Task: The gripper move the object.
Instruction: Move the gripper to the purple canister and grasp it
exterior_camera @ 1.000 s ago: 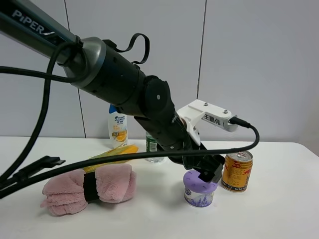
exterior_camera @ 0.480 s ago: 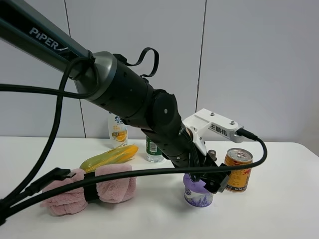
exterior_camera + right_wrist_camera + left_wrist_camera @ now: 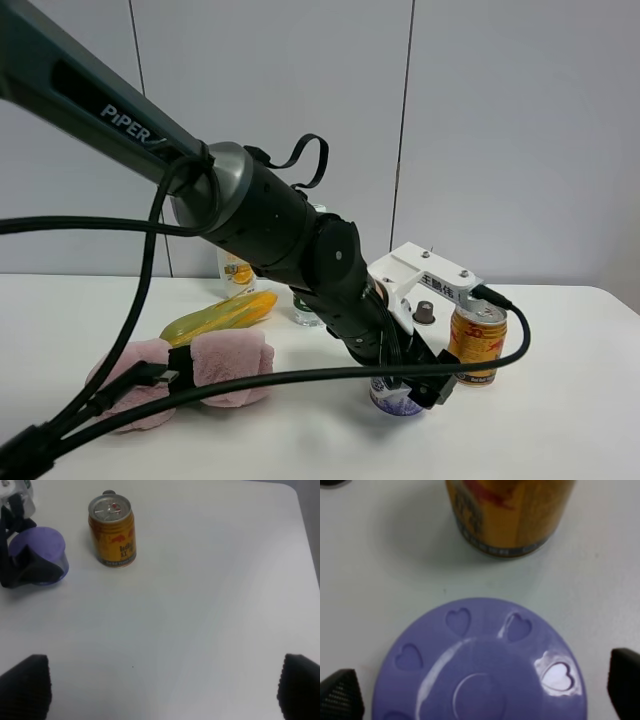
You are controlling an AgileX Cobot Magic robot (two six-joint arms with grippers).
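The small tub needs to be moved. My left gripper should next grab the tub by its lavender heart-stamped lid [image 3: 479,670].
The object, a small tub with a lavender lid [image 3: 480,675] stamped with hearts, stands on the white table [image 3: 560,420] just left of a gold-red can [image 3: 477,343]. In the high view only its lower side [image 3: 392,404] shows under the arm. My left gripper [image 3: 405,385] is lowered over the tub, open, with one dark fingertip [image 3: 339,696] on each side of the lid and a small gap at both. The right wrist view shows the tub [image 3: 40,547] between those open fingers [image 3: 35,569], not yet held. My right gripper [image 3: 160,687] is open and empty above bare table.
A pink rolled towel [image 3: 180,375] and a yellow-green corn cob [image 3: 220,313] lie to the left. Bottles [image 3: 237,270] stand behind the arm. The can [image 3: 112,530] stands close to the tub [image 3: 510,515]. The arm's black cable [image 3: 250,380] trails across the table.
The left arm has come down, and its gripper has moved from on top of the tub's lid to around the tub. The tub and can have not moved.
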